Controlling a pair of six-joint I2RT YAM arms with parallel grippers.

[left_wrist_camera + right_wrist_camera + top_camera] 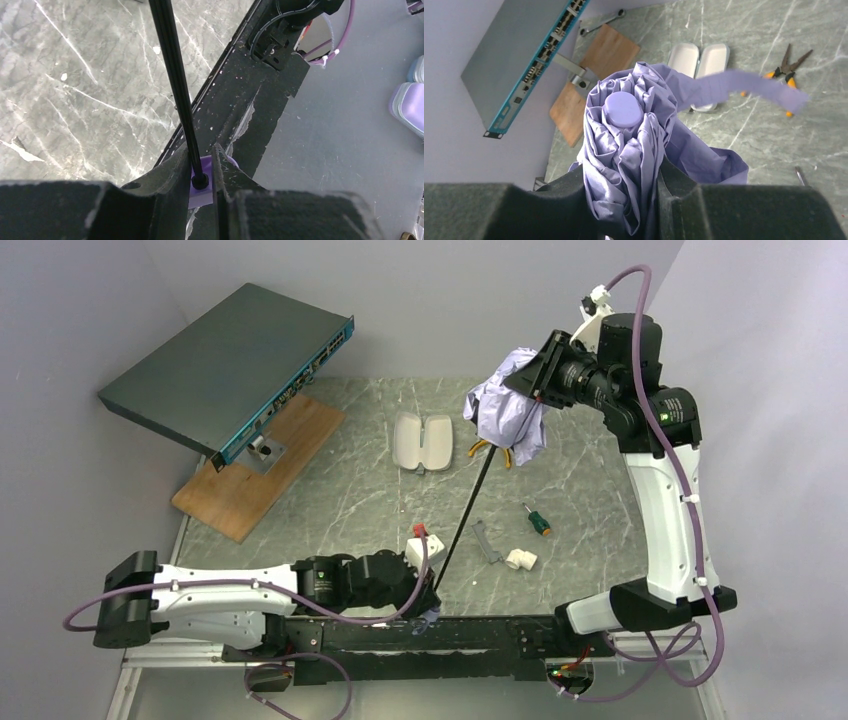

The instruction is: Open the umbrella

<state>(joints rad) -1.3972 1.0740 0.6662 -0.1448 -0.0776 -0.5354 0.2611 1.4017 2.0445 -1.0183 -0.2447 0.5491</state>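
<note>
My left gripper needs to grab the umbrella's thin black shaft [467, 517] just below the lavender fabric next, because it's still down by the purple handle [428, 618], far from the part that opens.
The umbrella [510, 405] is stretched out above the table, its thin black shaft [470, 510] running from the near edge up to the back right. My right gripper [535, 390] is raised there, shut on the bunched lavender fabric [624, 145]. The round top cap [623, 109] faces the wrist camera, and the closure strap [749, 85] hangs loose to the right. My left gripper [430, 608] sits low at the table's near edge. The small purple handle [204, 192] is pinched between its fingers, and the shaft [175, 75] rises out from between them.
A network switch [230, 365] leans on a stand over a wooden board [265, 465] at the back left. An open white clamshell case [422, 440] and pliers [490, 450] lie mid-table. Nearer are a screwdriver [537, 520], a grey bracket [486, 540] and a white pipe fitting [520, 558].
</note>
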